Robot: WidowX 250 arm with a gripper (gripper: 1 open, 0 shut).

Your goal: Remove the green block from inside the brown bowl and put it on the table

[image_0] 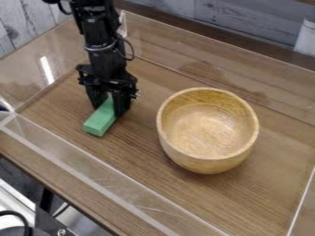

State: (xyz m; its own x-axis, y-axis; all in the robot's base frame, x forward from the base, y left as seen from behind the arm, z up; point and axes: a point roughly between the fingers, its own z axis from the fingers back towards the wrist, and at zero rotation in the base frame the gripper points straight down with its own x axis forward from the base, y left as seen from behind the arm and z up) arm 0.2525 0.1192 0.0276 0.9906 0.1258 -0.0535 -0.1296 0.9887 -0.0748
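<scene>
The green block's lower end lies on the tabletop beside the brown bowl, so it is now time for my gripper to release the green block.
The green block lies low on the table, left of the brown bowl. My gripper points straight down over the block's upper end, fingers shut on it. The block slants from the fingers toward the front left. The brown bowl stands upright at the right, and its inside is bare wood.
Clear acrylic walls border the tabletop along the front and left. The black arm rises toward the back left. A grey slatted wall lies behind the table.
</scene>
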